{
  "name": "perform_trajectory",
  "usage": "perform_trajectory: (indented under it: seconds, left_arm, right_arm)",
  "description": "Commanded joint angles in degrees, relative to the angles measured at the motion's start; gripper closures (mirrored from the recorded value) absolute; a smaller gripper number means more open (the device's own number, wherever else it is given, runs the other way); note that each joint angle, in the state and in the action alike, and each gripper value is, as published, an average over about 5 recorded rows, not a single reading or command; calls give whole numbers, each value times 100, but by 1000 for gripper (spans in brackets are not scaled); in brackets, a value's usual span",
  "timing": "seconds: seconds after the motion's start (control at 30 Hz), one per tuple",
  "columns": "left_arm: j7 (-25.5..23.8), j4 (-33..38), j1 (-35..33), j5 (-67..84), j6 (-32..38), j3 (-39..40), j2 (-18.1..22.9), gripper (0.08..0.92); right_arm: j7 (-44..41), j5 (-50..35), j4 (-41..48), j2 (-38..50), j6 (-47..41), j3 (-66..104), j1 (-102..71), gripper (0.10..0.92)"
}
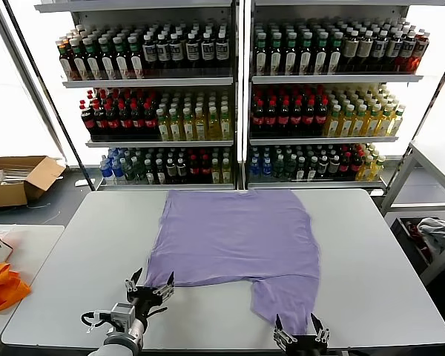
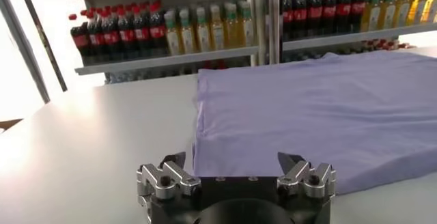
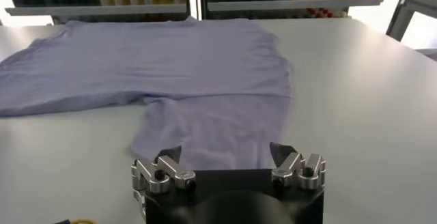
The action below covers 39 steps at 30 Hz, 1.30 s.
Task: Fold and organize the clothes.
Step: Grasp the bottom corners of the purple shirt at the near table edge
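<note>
The lavender T-shirt (image 1: pixel 237 237) needs to be folded. My right gripper will grab it by its loose sleeve (image 1: pixel 282 300) next.
A lavender T-shirt (image 1: pixel 237 237) lies spread flat on the white table (image 1: pixel 378 274), plain side up, with one part hanging toward the near edge at the right (image 1: pixel 285 300). My left gripper (image 1: pixel 151 283) stands open at the shirt's near left corner, the cloth edge (image 2: pixel 205 171) lying between its jaws in the left wrist view. My right gripper (image 1: pixel 300 326) is open too, the end of the near right flap (image 3: pixel 218 136) lying between its jaws. Neither holds anything.
Shelves of bottled drinks (image 1: pixel 237 96) stand behind the table. Bright orange fabric (image 1: pixel 0 285) lies on a side table at the left. A cardboard box (image 1: pixel 18 178) sits on the floor at the far left, and a metal rack (image 1: pixel 423 222) stands at the right.
</note>
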<state>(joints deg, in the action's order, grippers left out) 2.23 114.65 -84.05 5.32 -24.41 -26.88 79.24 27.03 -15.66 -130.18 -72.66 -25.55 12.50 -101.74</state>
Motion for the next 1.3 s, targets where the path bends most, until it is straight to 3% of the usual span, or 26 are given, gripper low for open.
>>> perform_trajectory:
  seconds: [0.03,0.77,0.93,1.3]
  left_arm:
    - [0,-192,27,185,-44,-35,-21,177]
    - [-34,-259,-11,233,-65,-39,-89,182]
    - [-59,-160,-110,196,-71,-9,-92,281]
    - [-63,-33,-167,66,-69,62,-37,601]
  right_arm:
    - [31,-15,2,-9,-25,-45,-10,203]
    - [-52,-196,184,-100,134,56,-83,203]
    - [-15,-677,215,-108,116,97,-80,252]
    - [-2,-860,252,-111,329,147,-102,578]
